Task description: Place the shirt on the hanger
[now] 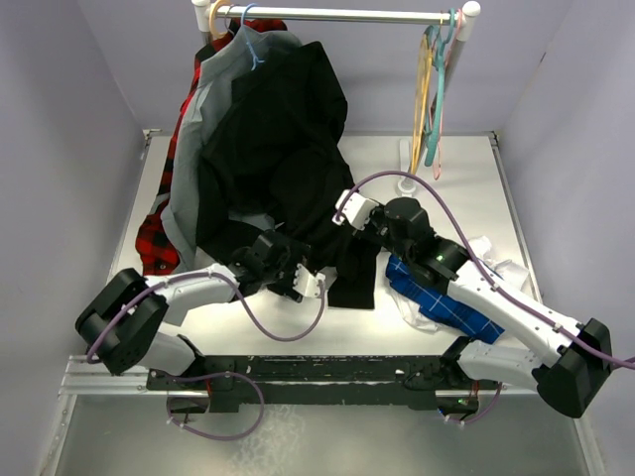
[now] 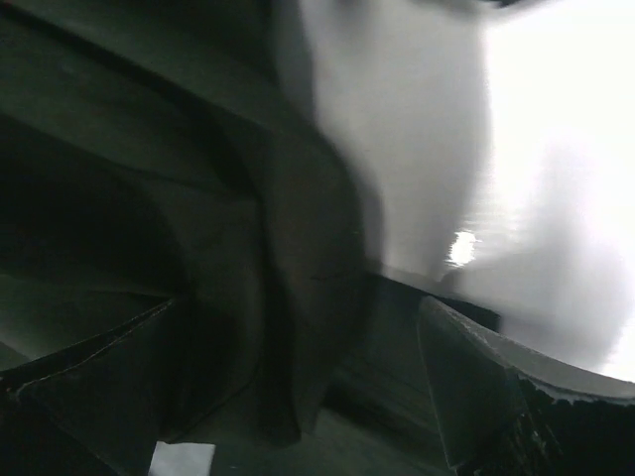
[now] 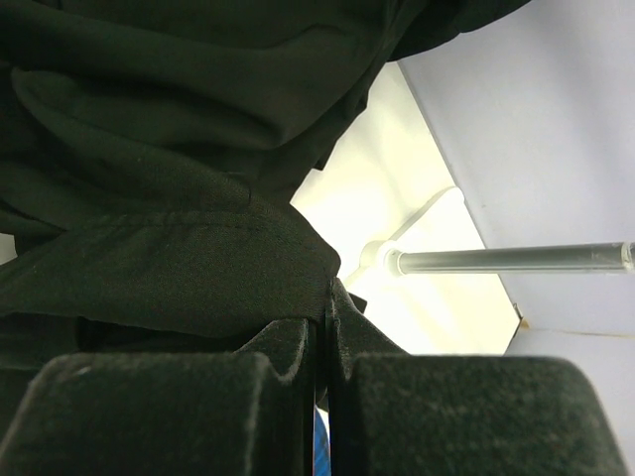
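Observation:
The left gripper grips the black shirt's lower edge [image 1: 310,255] [image 2: 285,395] next, apart from my right gripper's fold. That spreads the shirt for hanging.
The black shirt [image 1: 283,149] hangs in a loose heap from the left end of the rail down onto the table. My right gripper [image 1: 347,211] is shut on a fold of the shirt [image 3: 179,268] at the right side; in the right wrist view the gripper [image 3: 327,327] pinches the cloth between its pads. My left gripper [image 1: 303,280] stands open at the shirt's lower edge, and in the left wrist view dark folds [image 2: 288,297] lie between its wide-spread fingers [image 2: 486,397]. The yellow-orange hanger [image 1: 424,94] hangs bare at the right end of the rail.
A grey shirt [image 1: 203,119] and a red plaid garment [image 1: 157,238] hang behind the black one. Teal and pink hangers [image 1: 438,109] hang beside the yellow one. A blue-checked shirt [image 1: 437,302] lies under my right arm. The rack's post [image 3: 506,260] stands close by.

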